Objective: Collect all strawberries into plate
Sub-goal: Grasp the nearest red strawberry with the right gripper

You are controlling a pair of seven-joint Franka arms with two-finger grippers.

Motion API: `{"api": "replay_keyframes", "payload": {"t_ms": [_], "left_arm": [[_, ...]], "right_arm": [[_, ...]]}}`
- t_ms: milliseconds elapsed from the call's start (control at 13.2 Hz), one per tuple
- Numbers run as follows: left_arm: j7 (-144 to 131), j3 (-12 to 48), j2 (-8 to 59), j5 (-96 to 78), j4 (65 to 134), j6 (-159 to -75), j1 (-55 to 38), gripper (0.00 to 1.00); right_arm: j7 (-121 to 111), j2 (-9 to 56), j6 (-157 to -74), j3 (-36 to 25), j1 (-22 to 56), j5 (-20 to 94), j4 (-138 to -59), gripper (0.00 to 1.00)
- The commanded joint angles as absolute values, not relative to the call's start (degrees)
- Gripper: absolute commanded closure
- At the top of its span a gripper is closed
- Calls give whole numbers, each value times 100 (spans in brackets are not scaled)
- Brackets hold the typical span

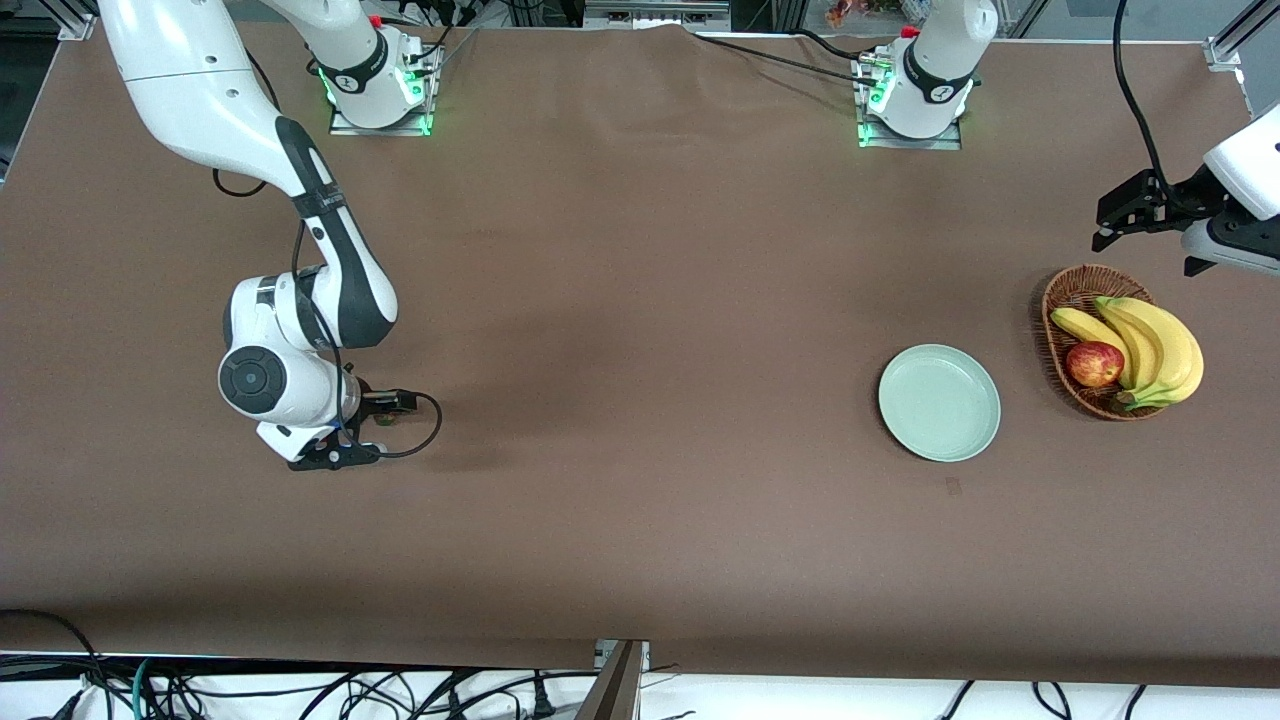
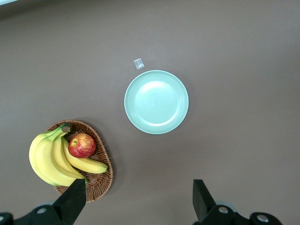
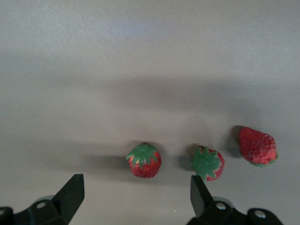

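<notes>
The strawberry needs to go into the plate, so next my right gripper should grip it by its red body just under the green leafy cap [image 3: 144, 168].
Three small red strawberries with green tops lie in a row on the brown table in the right wrist view: one [image 3: 145, 160] lies just ahead of the gap between my fingers, a second [image 3: 207, 163] close to one fingertip [image 3: 199, 193], a third [image 3: 256, 146] farther along. My right gripper [image 3: 136, 199] is open and empty, low over them. In the front view the right hand [image 1: 340, 450] hides the berries. The empty mint-green plate [image 1: 939, 402] sits toward the left arm's end of the table. My left gripper [image 1: 1145, 235] waits open and empty, high over the table beside the basket; its wrist view shows the plate [image 2: 156, 101].
A brown wicker basket [image 1: 1062, 298] with bananas [image 1: 1160, 350] and a red apple [image 1: 1094, 363] stands beside the plate, toward the left arm's end of the table. A small scrap of tape [image 1: 953, 486] lies on the cloth nearer the front camera than the plate.
</notes>
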State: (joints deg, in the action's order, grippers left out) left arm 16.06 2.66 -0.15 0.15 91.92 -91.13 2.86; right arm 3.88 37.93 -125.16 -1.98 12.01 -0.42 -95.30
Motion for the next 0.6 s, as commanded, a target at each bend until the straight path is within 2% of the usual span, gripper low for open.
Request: {"api": "replay_keyframes", "payload": {"t_ms": [0, 453, 528], "left_arm": [[1547, 255, -79, 132, 9255, -9123, 255, 0], [1547, 246, -79, 132, 9255, -9123, 255, 0], [1547, 246, -79, 132, 9246, -9123, 255, 0]], "right_arm": [[352, 3744, -12709, -167, 1169, -35, -9764, 0], [352, 3832, -12876, -158, 1169, -26, -9817, 2], [352, 3849, -12937, -158, 1169, -26, -9826, 8]]}}
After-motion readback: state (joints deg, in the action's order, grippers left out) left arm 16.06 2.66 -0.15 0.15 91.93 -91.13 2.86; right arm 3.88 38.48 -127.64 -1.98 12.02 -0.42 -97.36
